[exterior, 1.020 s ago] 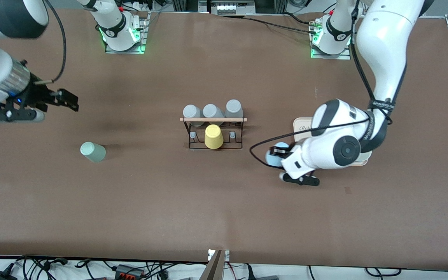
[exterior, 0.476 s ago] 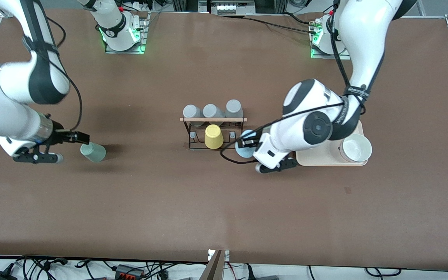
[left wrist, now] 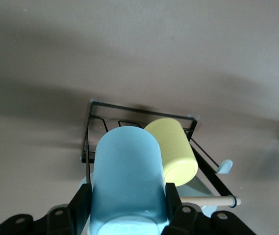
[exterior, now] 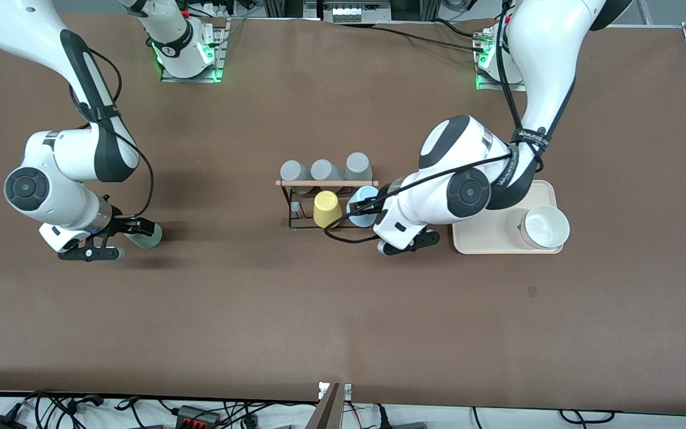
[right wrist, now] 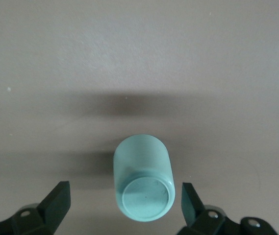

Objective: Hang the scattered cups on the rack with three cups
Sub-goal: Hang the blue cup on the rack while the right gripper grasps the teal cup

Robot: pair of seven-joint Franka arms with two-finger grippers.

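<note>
The right gripper grabs the mint-green cup [exterior: 150,237] by its sides near the closed base next, to hang it on the black wire rack [exterior: 286,208].
The black wire rack [exterior: 286,208] stands mid-table with three grey cups [exterior: 323,170] on its pegs under the wooden rod [exterior: 326,183] and a yellow tumbler [exterior: 327,208] on its nearer row. My left gripper [exterior: 369,208] is shut on the light blue cup [exterior: 365,195] and holds it over the rack beside the yellow tumbler. In the left wrist view the fingers [left wrist: 83,198] clamp the blue cup [left wrist: 127,171] over the rack [left wrist: 139,108]. My right gripper [exterior: 139,229] is open and low around the mint-green cup [exterior: 150,237]. That cup [right wrist: 143,178] lies between its spread fingers [right wrist: 58,196].
A cream tray [exterior: 486,238] with a white bowl [exterior: 545,226] sits toward the left arm's end of the table, beside the left arm's wrist. Cables run along the table edge nearest the front camera.
My left gripper has carried the blue cup from beside the tray to the rack. My right arm has swung down from the table's end to the mint-green cup.
</note>
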